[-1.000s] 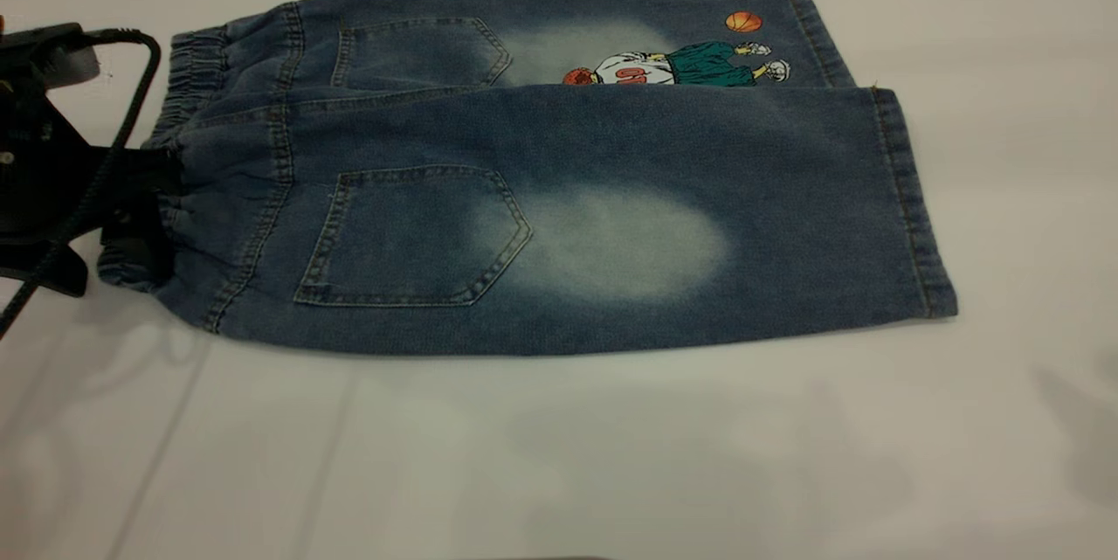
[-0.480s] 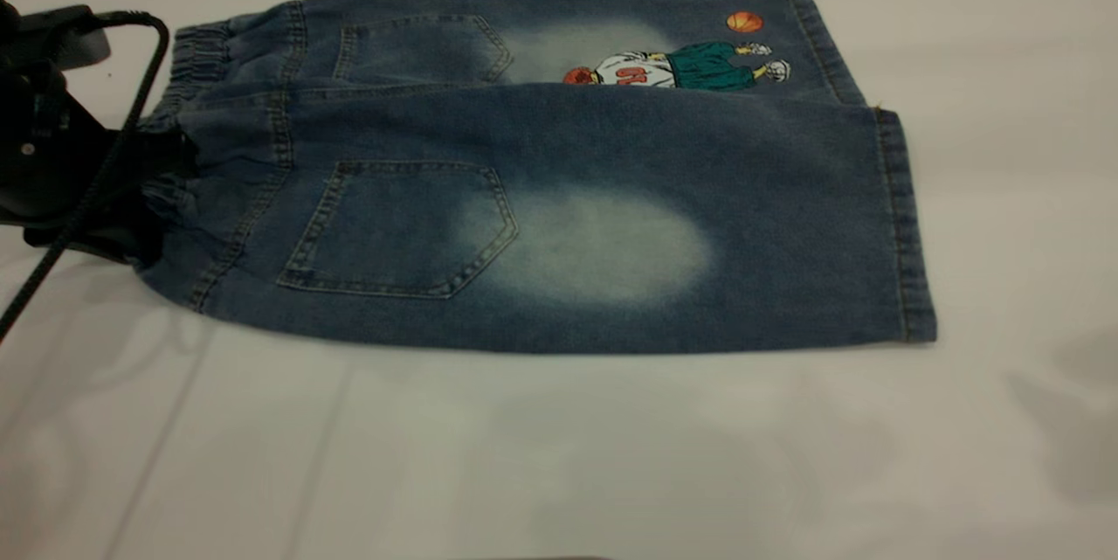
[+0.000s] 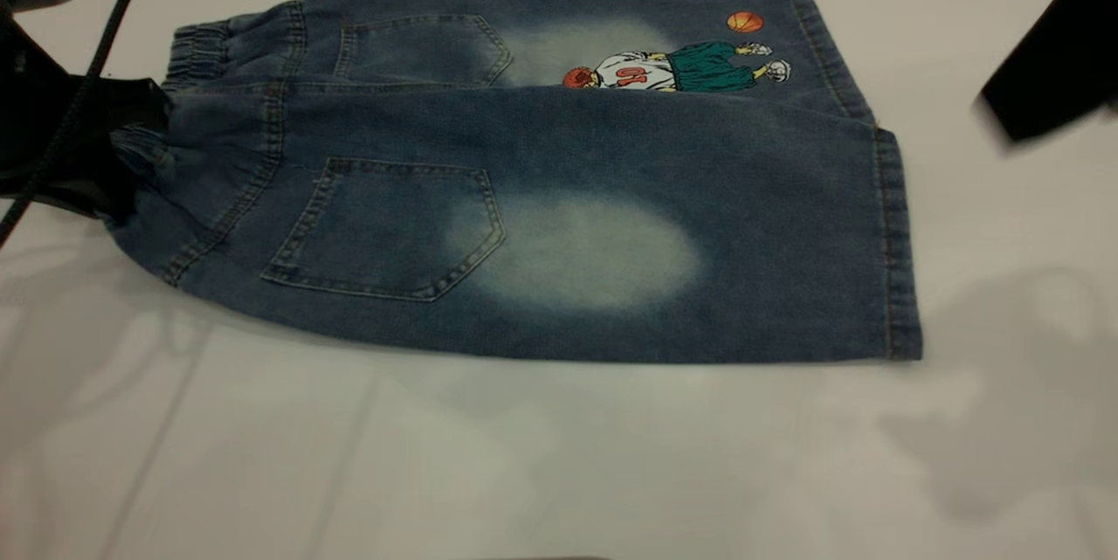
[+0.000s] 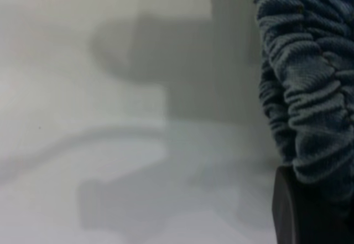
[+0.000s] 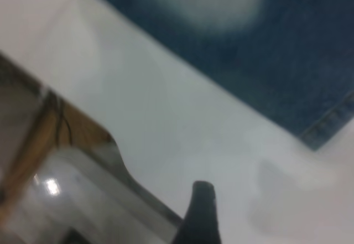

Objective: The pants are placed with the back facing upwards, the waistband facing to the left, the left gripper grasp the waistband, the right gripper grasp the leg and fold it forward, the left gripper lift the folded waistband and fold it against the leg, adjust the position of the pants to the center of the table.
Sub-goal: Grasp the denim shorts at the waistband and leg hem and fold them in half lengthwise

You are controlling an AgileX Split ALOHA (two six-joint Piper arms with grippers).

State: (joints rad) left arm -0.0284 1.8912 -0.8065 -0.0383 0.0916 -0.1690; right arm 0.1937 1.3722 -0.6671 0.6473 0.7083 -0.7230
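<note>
The leg nearer to me needs to be folded forward over the other leg. I need to grab the pants (image 3: 541,193) by that leg's outer hem corner with my right gripper next.
The pants (image 3: 541,193) lie on the table (image 3: 524,464), not yet folded in half, back pockets up. The leg (image 3: 576,254) with the pale oval patch lies on top, partly covering the leg with the printed player. The waistband (image 3: 196,53) points left. My left gripper (image 3: 131,149) is shut on the waistband's near part, which is bunched and raised off the table. In the left wrist view the gathered waistband (image 4: 310,89) hangs over a dark finger (image 4: 290,211). My right arm (image 3: 1048,62) hovers at the far right, apart from the pants. The leg's patch (image 5: 204,0) shows in the right wrist view.
A black cable (image 3: 83,79) loops over the left arm. The table's near edge (image 5: 94,144) shows in the right wrist view, with floor and a wooden frame (image 5: 38,139) beyond. Bare tabletop stretches in front of the pants and to their right.
The left gripper has risen and drawn back with the waistband, lifting the pants' near left corner. The right arm has come into view at the top right.
</note>
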